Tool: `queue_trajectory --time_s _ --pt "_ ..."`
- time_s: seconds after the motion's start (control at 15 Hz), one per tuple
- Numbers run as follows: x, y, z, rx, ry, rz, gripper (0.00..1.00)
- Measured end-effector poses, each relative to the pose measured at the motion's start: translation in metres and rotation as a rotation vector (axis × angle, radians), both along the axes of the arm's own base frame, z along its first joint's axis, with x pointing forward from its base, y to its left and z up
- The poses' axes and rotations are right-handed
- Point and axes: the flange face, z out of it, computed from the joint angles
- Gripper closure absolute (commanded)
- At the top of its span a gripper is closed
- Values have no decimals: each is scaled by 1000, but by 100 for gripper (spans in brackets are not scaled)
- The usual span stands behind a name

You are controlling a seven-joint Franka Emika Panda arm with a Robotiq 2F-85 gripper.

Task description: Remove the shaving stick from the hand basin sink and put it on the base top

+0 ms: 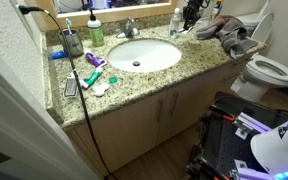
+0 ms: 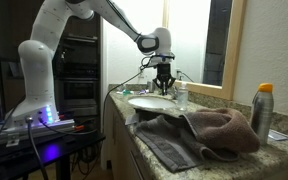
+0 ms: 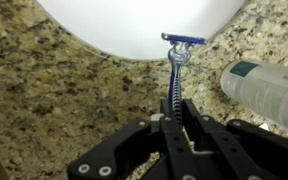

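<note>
My gripper should keep holding the shaving stick, because its head hangs over the white edge and the stick would fall at the basin's rim if I opened now.
In the wrist view my gripper (image 3: 174, 112) is shut on the handle of the slim dark-blue shaving stick (image 3: 175, 80). Its head points at the rim of the white basin (image 3: 134, 25), and its handle lies over the speckled granite countertop (image 3: 44, 90). In both exterior views the gripper (image 2: 164, 86) (image 1: 188, 20) hangs low at the basin's edge (image 2: 149, 101), by the back of the counter. The razor is too small to make out there. The basin (image 1: 169, 52) has a dark drain and a chrome tap (image 1: 130, 28).
A white bottle (image 3: 269, 85) lies close beside the razor. A crumpled towel (image 2: 194, 130) and a spray can (image 2: 262, 110) are on the counter's end. A green soap bottle (image 1: 95, 30), a green-and-white tube (image 1: 92, 62) and a grey cup (image 1: 70, 87) are beside the basin. A toilet (image 1: 269, 70) stands nearby.
</note>
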Motion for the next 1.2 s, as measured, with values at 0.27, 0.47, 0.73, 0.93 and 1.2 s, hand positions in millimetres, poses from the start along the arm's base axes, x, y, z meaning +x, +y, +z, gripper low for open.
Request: queue_trajectory --time_s 0.27,0.47,0.73,0.93,1.2 --pt "15 -22 -22 -40 43 -143 96" --pt "17 -41 -33 -72 114 -225 96" --pt "12 -54 -44 -43 262 -259 96" --pt "13 -62 -52 -25 311 -275 59" --pt "18 -72 -63 -40 321 -297 33"
